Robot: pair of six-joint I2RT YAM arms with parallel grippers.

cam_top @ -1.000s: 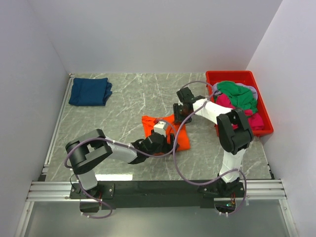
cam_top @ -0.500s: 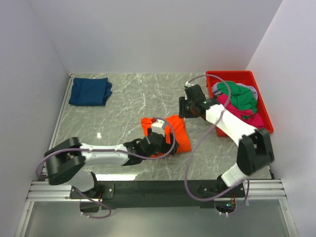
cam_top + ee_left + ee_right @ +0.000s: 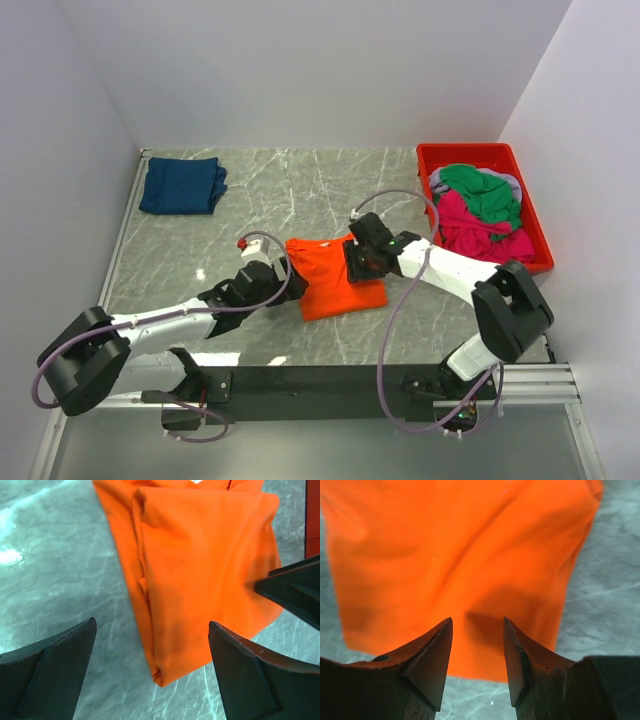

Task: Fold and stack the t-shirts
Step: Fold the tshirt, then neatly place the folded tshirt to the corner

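Observation:
The folded orange t-shirt needs to be stacked, still folded, on the navy t-shirt, so my left gripper will grab the middle of its left edge next, with the layers together.
A folded bright orange t-shirt lies flat mid-table, and fills the left wrist view and the right wrist view. My left gripper sits at its left edge, open wide, the shirt's near corner between the spread fingers, untouched. My right gripper hovers low over the shirt's right side, open, with nothing between its fingers. A folded navy t-shirt rests at the far left. Green, pink and grey t-shirts are heaped in the bin.
The red plastic bin stands at the far right against the wall. White walls close in the table on three sides. A metal rail runs along the left edge. The right gripper's finger pokes into the left wrist view.
My left gripper opened and drew back leftward off the orange shirt, which now lies flatter. My right gripper swung from near the bin down over the shirt's right side.

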